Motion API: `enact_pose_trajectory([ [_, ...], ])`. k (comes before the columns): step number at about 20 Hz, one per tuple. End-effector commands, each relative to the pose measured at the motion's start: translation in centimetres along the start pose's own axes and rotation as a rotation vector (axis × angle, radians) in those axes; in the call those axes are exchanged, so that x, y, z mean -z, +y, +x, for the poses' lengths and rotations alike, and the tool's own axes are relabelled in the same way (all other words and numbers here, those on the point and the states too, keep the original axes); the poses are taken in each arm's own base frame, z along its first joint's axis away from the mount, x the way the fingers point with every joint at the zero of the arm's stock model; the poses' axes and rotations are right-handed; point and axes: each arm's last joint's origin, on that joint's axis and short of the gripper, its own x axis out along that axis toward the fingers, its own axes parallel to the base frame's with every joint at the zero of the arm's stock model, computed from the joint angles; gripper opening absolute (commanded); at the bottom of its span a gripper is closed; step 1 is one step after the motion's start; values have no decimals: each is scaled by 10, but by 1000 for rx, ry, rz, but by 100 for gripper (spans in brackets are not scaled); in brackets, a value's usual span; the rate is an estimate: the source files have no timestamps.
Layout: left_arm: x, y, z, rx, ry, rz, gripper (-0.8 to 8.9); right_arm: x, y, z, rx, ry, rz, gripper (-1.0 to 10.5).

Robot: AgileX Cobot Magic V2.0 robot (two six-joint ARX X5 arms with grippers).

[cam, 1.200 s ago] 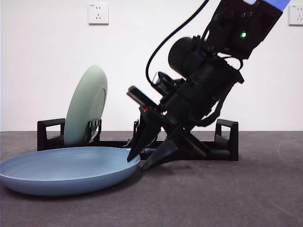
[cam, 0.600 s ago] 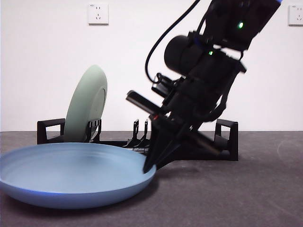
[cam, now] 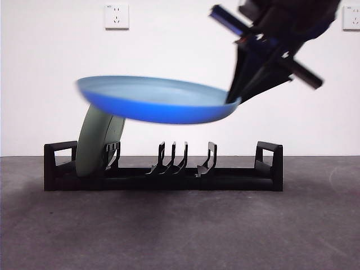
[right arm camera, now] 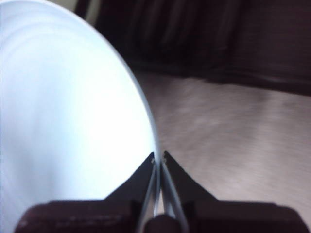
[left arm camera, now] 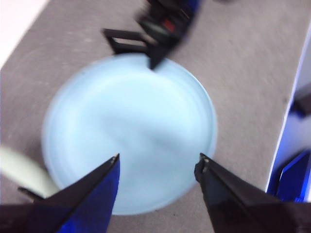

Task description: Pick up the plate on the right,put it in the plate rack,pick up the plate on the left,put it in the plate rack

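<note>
My left gripper reaches the blue plate next and grabs a free part of its rim (cam: 163, 106), since my right gripper already covers another part of that rim.
A blue plate (cam: 160, 101) hangs nearly level in the air above the plate rack (cam: 163, 169), held by its right rim. My right gripper (cam: 235, 100) is shut on that rim; in the right wrist view its jaws pinch the plate's edge (right arm camera: 159, 162). A pale green plate (cam: 98, 140) stands upright in the rack's left end, partly behind the blue one. My left gripper (left arm camera: 158, 162) hovers open high above the blue plate (left arm camera: 129, 131), looking down on it, with nothing between its jaws.
The black rack runs across the back of the grey table (cam: 180, 225), with curved prongs (cam: 174, 157) standing free in its middle and a loop handle (cam: 270, 157) at its right end. A white wall with sockets (cam: 116, 16) is behind.
The right gripper has lifted the blue plate off the table, from lying flat at the front left to hanging above the rack. The arm rose up and to the right.
</note>
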Motion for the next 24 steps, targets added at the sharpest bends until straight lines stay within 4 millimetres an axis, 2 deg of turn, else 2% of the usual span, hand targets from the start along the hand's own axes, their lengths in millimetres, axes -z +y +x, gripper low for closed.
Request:
enact_pose_trajectory([
  [1,-10,-25,23,4,82,145,269,-2,-3,-10,1,-11,1,-16],
  [5,-19,-61,62,-43,213,366,269,2,-7,-23,20,4,8,-16],
  [10,-21,-72,92,-19,252,420,269,5,-6,-33,-70,29,12,-16],
  [15,-24,-72,95,-3,218,407,262,6,-3,-43,-100,18,8,-16],
  [17,-22,-69,96,2,227,401,185,7,-1,-49,-106,-1,0,-16],
  [20,-21,-66,97,23,227,384,143,9,-2,-58,-103,-13,4,-16],
  [23,-21,-64,98,29,228,377,-13,11,-1,-65,-103,-22,-4,-16],
  [24,-21,-64,98,28,227,377,-8,11,0,-66,-104,-25,-5,-16],
])
